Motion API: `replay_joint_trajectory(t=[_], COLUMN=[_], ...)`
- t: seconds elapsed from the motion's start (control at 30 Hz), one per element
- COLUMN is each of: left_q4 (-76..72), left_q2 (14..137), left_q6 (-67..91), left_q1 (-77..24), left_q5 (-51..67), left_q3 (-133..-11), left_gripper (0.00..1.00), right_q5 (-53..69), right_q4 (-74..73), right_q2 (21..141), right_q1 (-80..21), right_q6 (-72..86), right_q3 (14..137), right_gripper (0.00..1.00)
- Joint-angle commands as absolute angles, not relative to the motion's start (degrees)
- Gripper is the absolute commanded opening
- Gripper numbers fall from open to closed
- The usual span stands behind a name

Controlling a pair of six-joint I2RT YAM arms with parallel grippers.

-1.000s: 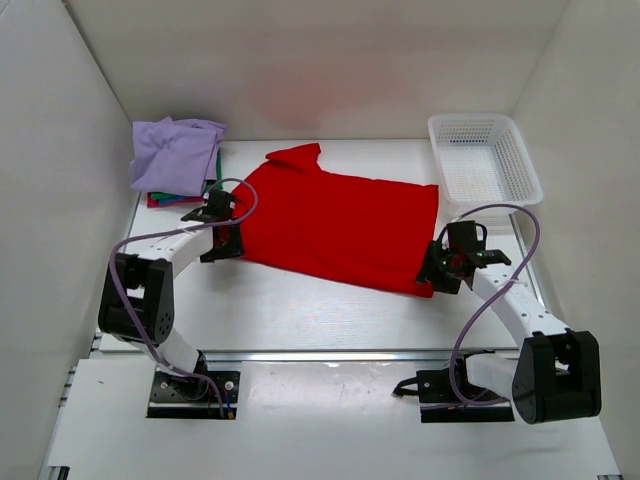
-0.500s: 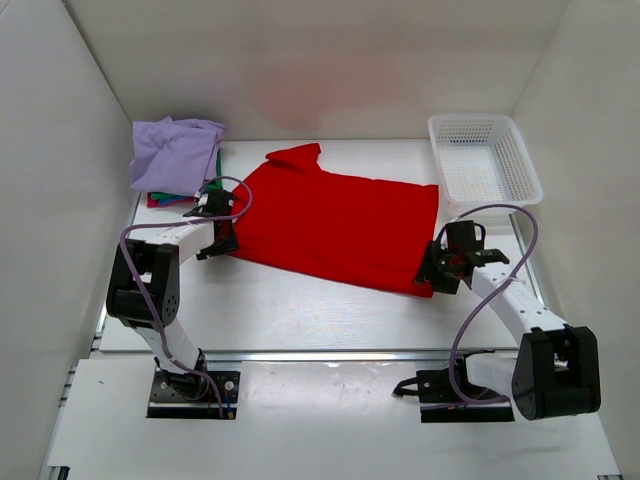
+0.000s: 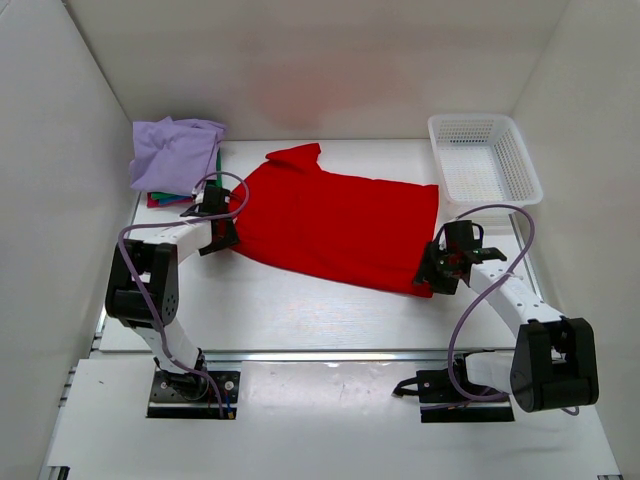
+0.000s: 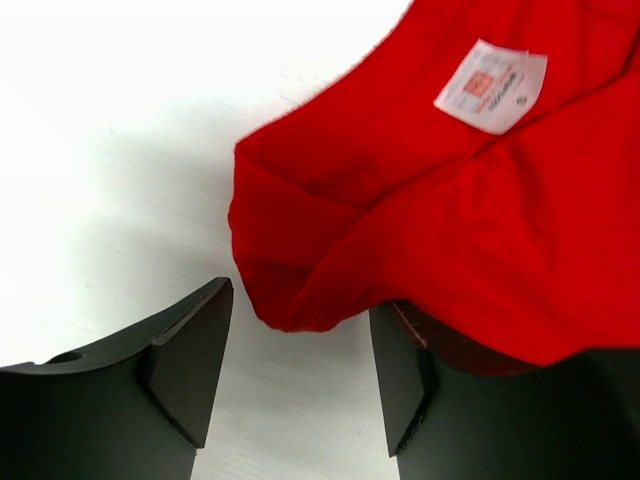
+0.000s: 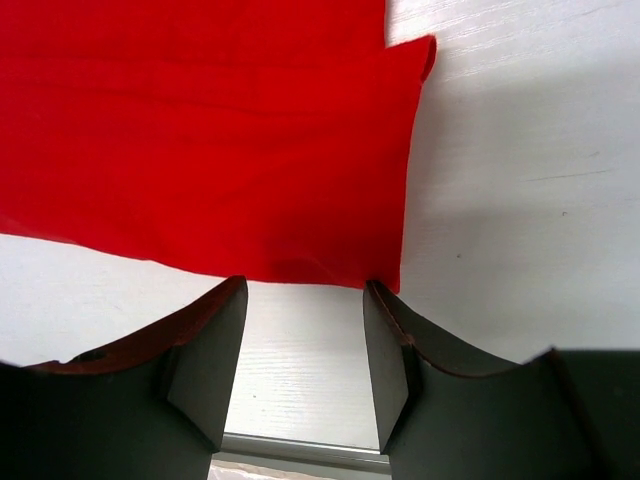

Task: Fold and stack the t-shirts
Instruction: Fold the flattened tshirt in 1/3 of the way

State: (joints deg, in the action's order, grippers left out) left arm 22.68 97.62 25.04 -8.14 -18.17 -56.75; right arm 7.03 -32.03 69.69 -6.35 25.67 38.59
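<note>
The shirt's folded corner (image 3: pixel 236 225) (image 4: pixel 298 306) lies between my left gripper's fingers and reaches past them, so it is now time to close on it.
A bright red t-shirt (image 3: pixel 335 220) lies spread on the white table, one sleeve pointing to the back. My left gripper (image 3: pixel 218 232) is open at the shirt's left corner; in the left wrist view (image 4: pixel 300 350) a folded corner of the shirt (image 4: pixel 330 250) with a white label (image 4: pixel 492 85) hangs between the jaws and over the right finger. My right gripper (image 3: pixel 432 275) is open at the shirt's near right corner; in the right wrist view (image 5: pixel 305 345) the hem (image 5: pixel 300 270) lies just ahead of the fingertips. Folded shirts, lavender (image 3: pixel 175 152) on top of green and red, are stacked at the back left.
A white mesh basket (image 3: pixel 483 165) stands at the back right. White walls close in the table on three sides. The table's metal front edge (image 3: pixel 330 352) runs just before the arm bases.
My left gripper has moved a little back, while the shirt's left corner has stayed where it lay. My right gripper has barely moved.
</note>
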Motion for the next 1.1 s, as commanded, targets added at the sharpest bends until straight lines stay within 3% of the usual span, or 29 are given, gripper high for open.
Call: replay_joint_trajectory(t=[0.0,0.07,0.17,0.23,0.27,0.7,0.73,0.77,0.83,1.07], left_q4=[20.4,19.9,18.5,19.1,20.1,26.5,27.2,28.1,29.9,39.4], left_q2=[97.5,98.3,98.4,98.6,98.8,87.8,87.3,86.6,84.7,74.8], left_q6=[25.7,25.5,25.7,25.7,25.5,23.3,22.9,22.7,22.1,20.6], left_q1=[-6.9,-7.0,-6.7,-6.8,-6.9,-9.1,-9.2,-9.2,-9.3,-11.3], left_q5=[-18.6,-19.8,-19.4,-19.4,-19.0,-13.3,-12.9,-12.9,-12.4,-9.1], left_q3=[-57.5,-57.8,-58.2,-59.1,-59.2,-52.6,-52.4,-52.0,-51.6,-50.2], left_gripper=[0.66,0.6,0.39,0.07,0.0,0.0,0.0,0.0,0.0,0.0], right_q5=[6.9,6.2,5.1,5.5,5.1,4.3,4.3,3.9,3.0,5.9], right_q4=[-30.0,-30.1,-30.7,-30.6,-30.9,-30.1,-30.6,-30.7,-32.9,-37.7], right_q2=[69.5,70.1,70.0,70.8,70.6,74.1,75.0,75.6,75.6,73.2], right_q1=[-6.8,-7.3,-7.6,-7.6,-7.1,-9.5,-9.6,-10.4,-11.1,-6.2], right_q6=[25.6,25.9,26.4,26.1,26.2,28.3,28.0,28.4,27.9,22.0], right_q3=[38.7,38.1,38.0,37.8,37.4,35.3,35.5,36.1,36.3,37.7], right_gripper=[0.47,0.47,0.48,0.48,0.48,0.45,0.37,0.18,0.03,0.0])
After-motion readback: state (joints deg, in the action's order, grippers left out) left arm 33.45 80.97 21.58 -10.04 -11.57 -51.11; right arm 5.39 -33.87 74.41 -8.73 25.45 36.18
